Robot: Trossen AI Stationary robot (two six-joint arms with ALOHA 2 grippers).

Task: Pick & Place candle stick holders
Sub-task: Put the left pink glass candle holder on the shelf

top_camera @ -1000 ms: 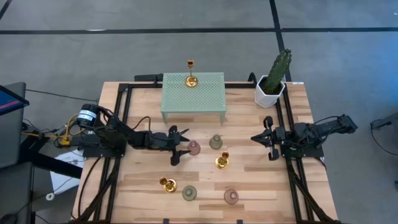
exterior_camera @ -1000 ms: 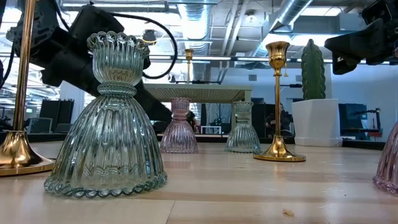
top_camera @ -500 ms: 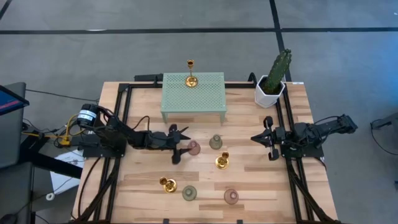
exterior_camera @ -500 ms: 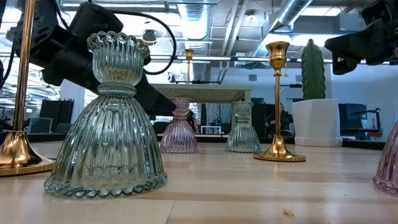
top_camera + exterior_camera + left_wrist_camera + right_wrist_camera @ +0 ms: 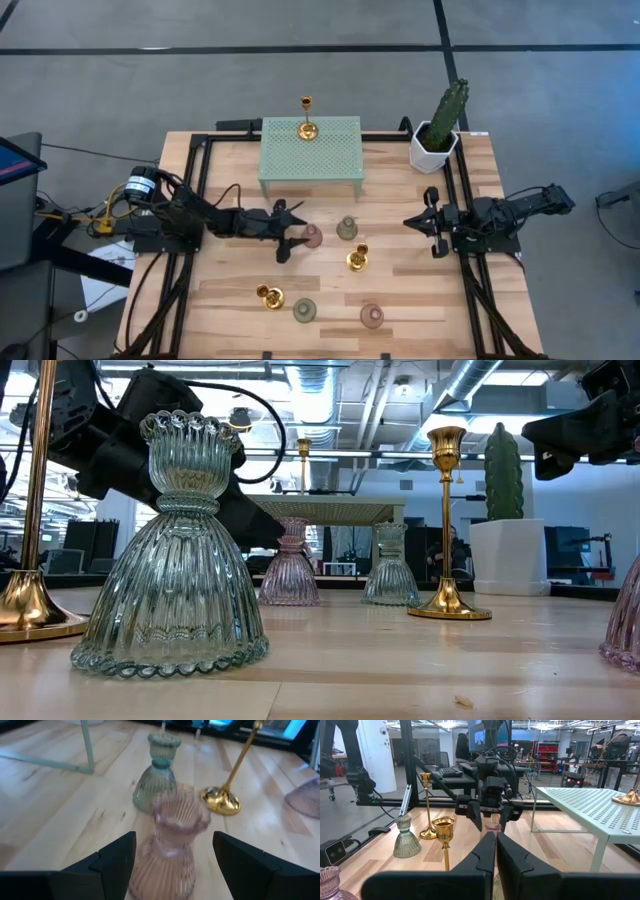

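Observation:
The fingers of the left gripper are still short of the pink holder's neck (image 5: pixel 312 234), so it isn't time to close. The left gripper needs to move about 5 cm outward toward it and about 1 cm down first, and then close on it.
Several candle stick holders stand on their bases on the wooden table. A pink bell-shaped holder (image 5: pixel 312 237) stands just ahead of the fingertips of my left gripper (image 5: pixel 298 236), which is open and tilted downward; in the left wrist view the pink holder (image 5: pixel 172 845) shows a gap to each finger. Beyond it are a green holder (image 5: pixel 347 229) and a gold one (image 5: pixel 357 258). Nearer the front edge stand another gold holder (image 5: pixel 269 296), a green one (image 5: pixel 304 309) and a pink one (image 5: pixel 372 316). One more gold holder (image 5: pixel 306 128) stands on the mint stand (image 5: pixel 325 150). My right gripper (image 5: pixel 408 221) waits shut at the table's right side.
The mint perforated stand rests on thin legs at the table's far middle. A cactus in a white pot (image 5: pixel 436 130) is at the far right corner. Black frame rails (image 5: pixel 195 200) run along both sides of the table. Bare wood lies between the two rows of holders.

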